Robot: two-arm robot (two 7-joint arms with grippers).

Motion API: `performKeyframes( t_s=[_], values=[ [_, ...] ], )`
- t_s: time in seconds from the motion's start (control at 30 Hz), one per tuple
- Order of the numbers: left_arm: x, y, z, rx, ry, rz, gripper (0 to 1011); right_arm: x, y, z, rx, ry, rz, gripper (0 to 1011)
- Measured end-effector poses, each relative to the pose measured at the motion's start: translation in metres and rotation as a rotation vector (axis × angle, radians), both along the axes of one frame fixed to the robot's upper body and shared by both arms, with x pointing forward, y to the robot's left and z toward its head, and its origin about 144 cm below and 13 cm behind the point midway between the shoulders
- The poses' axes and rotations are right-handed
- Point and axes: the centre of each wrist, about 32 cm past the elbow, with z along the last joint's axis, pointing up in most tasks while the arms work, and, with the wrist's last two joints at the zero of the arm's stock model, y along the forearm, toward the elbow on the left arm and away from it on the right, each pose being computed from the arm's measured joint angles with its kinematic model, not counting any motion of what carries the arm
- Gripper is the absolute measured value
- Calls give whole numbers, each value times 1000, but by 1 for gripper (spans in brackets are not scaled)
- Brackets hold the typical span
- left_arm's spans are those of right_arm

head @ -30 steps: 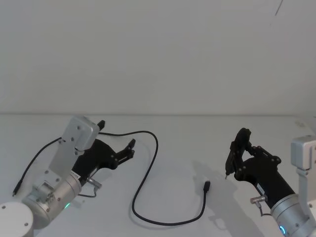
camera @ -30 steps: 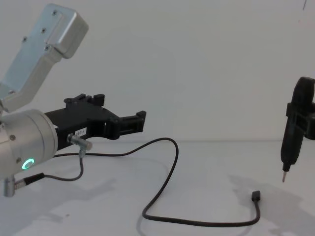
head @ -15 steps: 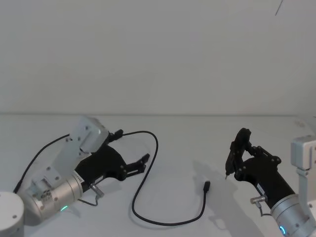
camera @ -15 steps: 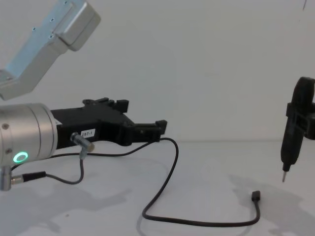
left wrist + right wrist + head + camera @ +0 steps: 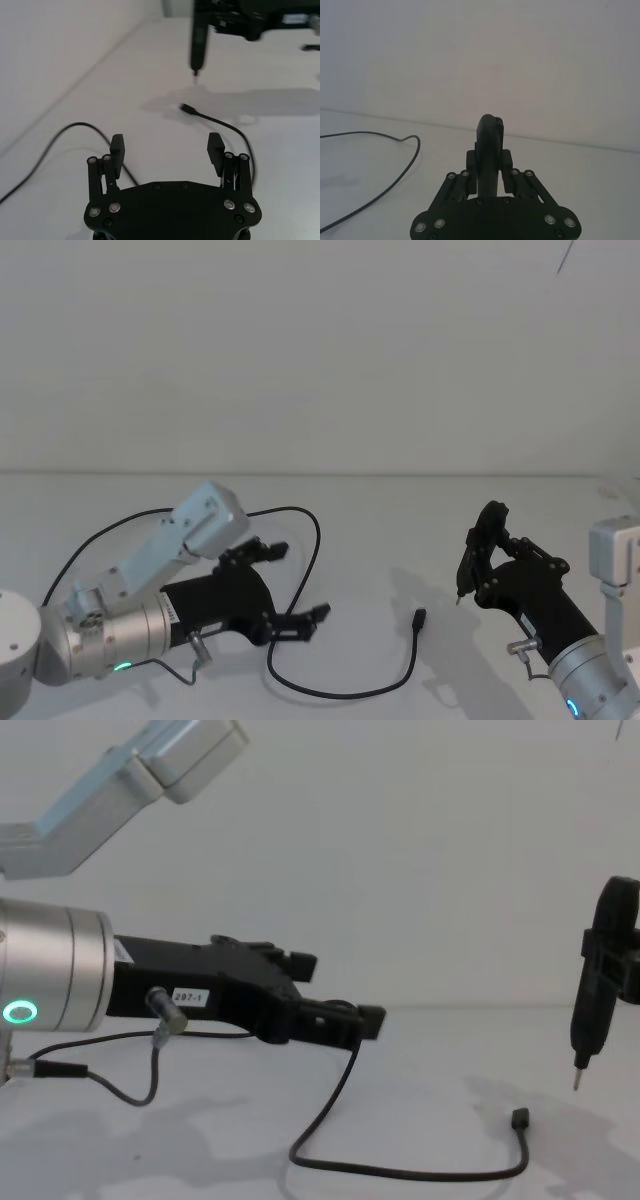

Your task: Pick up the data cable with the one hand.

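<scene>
Next, my left gripper grabs the cable by the cord behind its plug (image 5: 480, 1177). The pen-like tool's pointed tip (image 5: 577, 1080) hangs close over the plug.
The data cable (image 5: 296, 600) is a thin black cord lying in loose curves on the white table, ending in a small dark plug (image 5: 419, 618). My left gripper (image 5: 298, 582), black with a white label, hangs open just above the cord's middle stretch with nothing between its fingers. In the left wrist view the open gripper (image 5: 166, 145) points toward the plug (image 5: 185, 106), and cord passes on both sides of it. From the chest, the left gripper (image 5: 340, 990) hovers over the cable (image 5: 340, 1092). My right gripper (image 5: 487, 540) stays at the right, shut on a slim black pen-like tool (image 5: 467, 565).
A short grey wire with a silver plug (image 5: 163, 1010) hangs from my left wrist. The pen-like tool (image 5: 585, 1020) points tip-down to the right of the cable's plug (image 5: 518, 1120). A plain white wall closes the back of the table.
My left gripper has travelled toward me, to the right and lower, from beside the cable's upper curve to over its middle stretch, staying open. The right arm and the cable have not moved.
</scene>
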Motion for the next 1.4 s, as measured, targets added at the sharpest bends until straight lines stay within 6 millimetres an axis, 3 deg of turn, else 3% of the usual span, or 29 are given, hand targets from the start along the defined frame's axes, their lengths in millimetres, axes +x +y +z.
performKeyframes(
  t_s=[0.5, 1.4],
  values=[
    [6, -13, 13, 150, 88, -148, 1001, 0, 0, 0, 0, 0, 0, 279],
    [19, -43, -6, 248, 146, -220, 1001, 0, 0, 0, 0, 0, 0, 279]
  ],
)
